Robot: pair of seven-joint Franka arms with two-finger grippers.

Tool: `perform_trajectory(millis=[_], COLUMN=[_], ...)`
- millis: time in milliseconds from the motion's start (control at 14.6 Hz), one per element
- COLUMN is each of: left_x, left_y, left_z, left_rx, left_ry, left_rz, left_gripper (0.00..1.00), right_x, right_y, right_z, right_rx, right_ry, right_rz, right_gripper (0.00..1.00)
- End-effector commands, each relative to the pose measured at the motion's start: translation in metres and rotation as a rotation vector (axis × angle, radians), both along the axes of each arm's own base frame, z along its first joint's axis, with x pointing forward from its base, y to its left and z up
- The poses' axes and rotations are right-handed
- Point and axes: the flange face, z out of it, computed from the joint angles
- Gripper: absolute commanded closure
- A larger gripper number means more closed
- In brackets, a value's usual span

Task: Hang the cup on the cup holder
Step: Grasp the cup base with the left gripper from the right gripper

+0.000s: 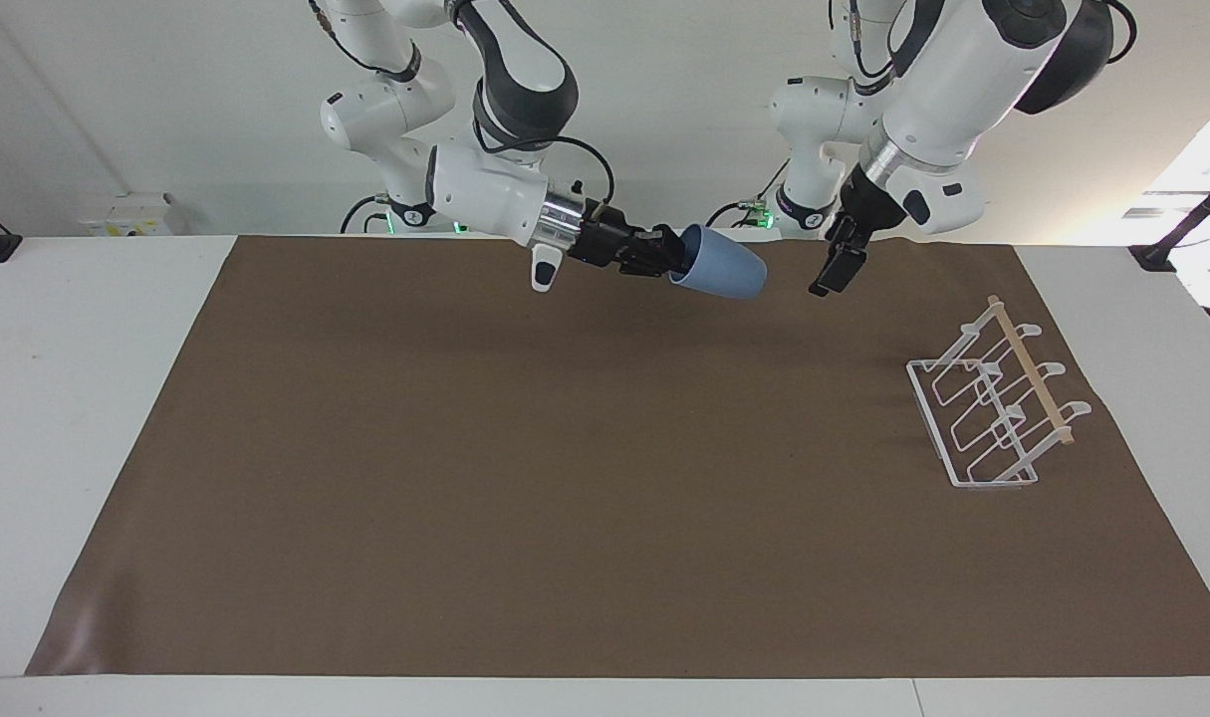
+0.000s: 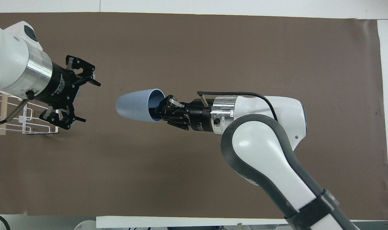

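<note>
My left gripper grabs the cup by its base end [image 2: 124,106] next. This end sticks out free while my right gripper stays shut over the cup's rim.
My right gripper [image 1: 664,254] is shut on the rim of the light-blue cup [image 1: 724,267], with one finger inside it. It holds the cup on its side in the air over the mat's middle, base pointing toward the left arm's end of the table. In the overhead view the cup [image 2: 133,104] sticks out from the right gripper [image 2: 163,108]. My left gripper [image 1: 830,277] is open and empty in the air, a short gap from the cup's base; it also shows in the overhead view [image 2: 87,101]. The white wire cup holder [image 1: 993,413] stands at the left arm's end, partly covered by the left arm in the overhead view [image 2: 34,127].
A brown mat [image 1: 565,478] covers most of the white table [image 1: 87,398]. The cup holder is the only thing standing on it.
</note>
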Motion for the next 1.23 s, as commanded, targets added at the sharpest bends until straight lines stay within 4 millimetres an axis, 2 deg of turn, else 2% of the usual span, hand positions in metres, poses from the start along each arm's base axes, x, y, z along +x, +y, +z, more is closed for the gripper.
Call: perform_trajectory(millis=[0, 137, 274, 411, 684, 753, 958, 1026, 1095, 1163], left_x=[-0.008, -0.024, -0.024, -0.031, -0.037, -0.036, -0.036, -0.036, -0.037, -0.037], left_y=[-0.027, -0.055, -0.067, -0.080, -0.082, -0.081, -0.080, -0.080, -0.081, -0.080], left_z=[0.006, 0.005, 0.010, 0.003, -0.021, -0.033, -0.042, -0.042, -0.042, -0.041], left_rx=[-0.024, -0.044, -0.129, -0.155, -0.151, -0.152, -0.174, -0.173, -0.172, -0.172], left_ry=[-0.006, -0.019, -0.035, -0.031, -0.029, -0.022, -0.034, -0.033, -0.031, -0.030], left_rz=[0.110, 0.061, 0.062, 0.051, 0.063, 0.085, 0.159, 0.160, 0.155, 0.157], left_gripper=[0.00, 0.00, 0.00, 0.00, 0.00, 0.00, 0.01, 0.40, 0.99, 1.00], right_x=[-0.005, -0.005, -0.005, -0.005, -0.005, -0.005, -0.005, -0.005, -0.005, -0.005], right_y=[-0.005, -0.005, -0.005, -0.005, -0.005, -0.005, -0.006, -0.005, -0.005, -0.005], right_z=[0.004, 0.004, 0.004, 0.004, 0.004, 0.004, 0.004, 0.004, 0.004, 0.004], right_rx=[0.012, 0.012, 0.012, 0.012, 0.013, 0.013, 0.013, 0.013, 0.013, 0.013], right_ry=[0.009, 0.009, 0.009, 0.009, 0.010, 0.010, 0.010, 0.010, 0.010, 0.012], right_rz=[-0.018, -0.018, -0.018, -0.018, -0.019, -0.019, -0.020, -0.019, -0.019, -0.019], right_gripper=[1.00, 1.00, 1.00, 1.00, 1.00, 1.00, 1.00, 1.00, 1.00, 1.00])
